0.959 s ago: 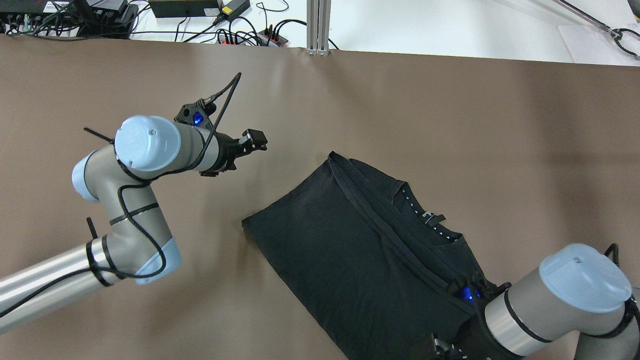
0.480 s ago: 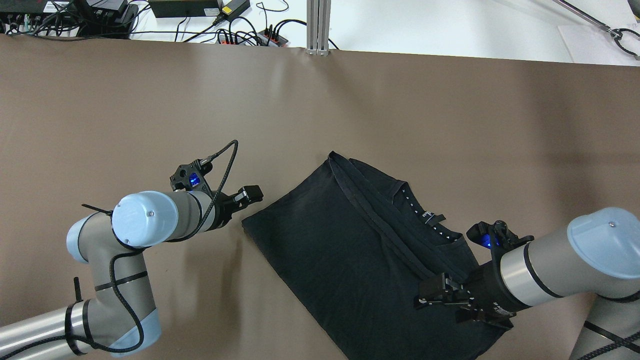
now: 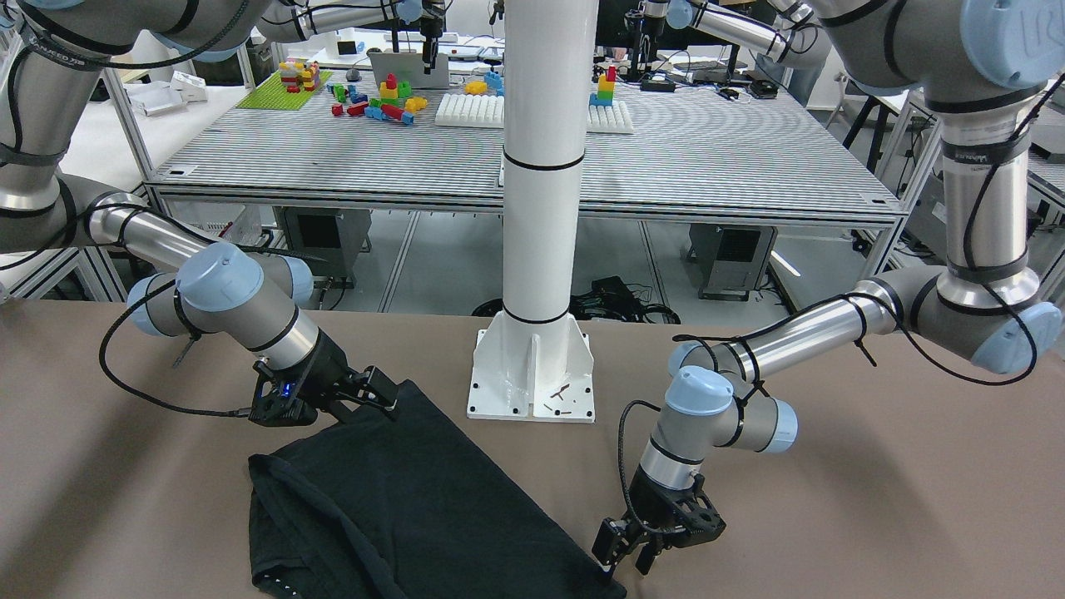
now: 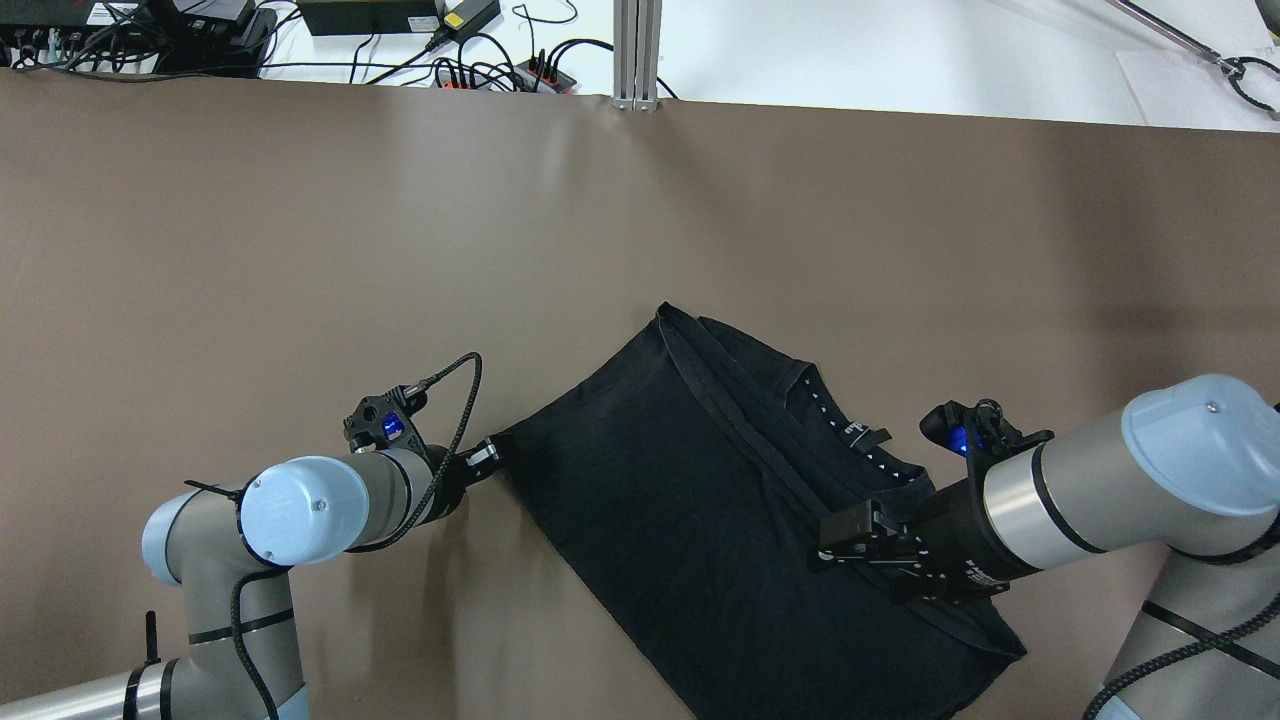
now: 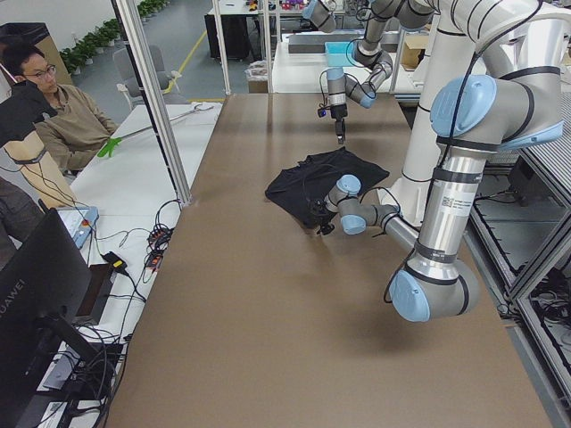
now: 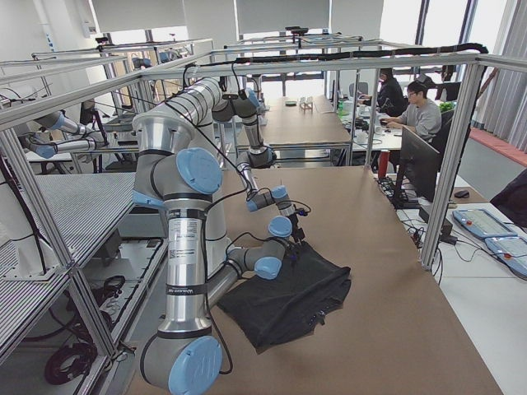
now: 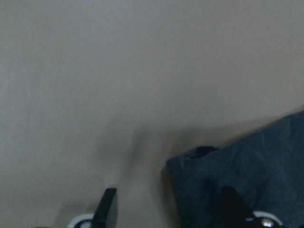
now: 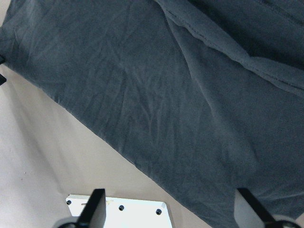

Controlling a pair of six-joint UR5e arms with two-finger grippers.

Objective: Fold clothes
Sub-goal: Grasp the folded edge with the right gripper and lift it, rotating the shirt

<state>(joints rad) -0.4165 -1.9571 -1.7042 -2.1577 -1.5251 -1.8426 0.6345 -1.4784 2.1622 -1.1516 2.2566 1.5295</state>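
Observation:
The fold is slanted. My left gripper should next grab the black garment's corner (image 3: 406, 388) at the end of its long straight edge (image 3: 507, 479) to straighten the fold.
The clothes are one black garment (image 4: 700, 500), folded and lying flat at an angle on the brown table (image 4: 300, 250). It also shows in the front view (image 3: 399, 491). My left gripper (image 4: 487, 455) is low at the garment's left corner. In the left wrist view its fingers (image 7: 107, 206) stand apart, with the garment's corner (image 7: 199, 156) just ahead between them. My right gripper (image 4: 845, 545) hovers open over the garment's right part. In the right wrist view its fingers (image 8: 95, 204) stand wide apart above the dark fabric (image 8: 166, 95). Neither gripper holds anything.
The white pole's base (image 3: 532, 374) stands at the table's robot side, close to the garment's edge, and shows in the right wrist view (image 8: 118, 206). Cables and power strips (image 4: 480, 60) lie beyond the far edge. An operator (image 5: 53, 107) sits at the side.
My left arm has swung down and toward the garment, from well clear of it to its left corner. My right gripper has moved from the near edge up over the garment.

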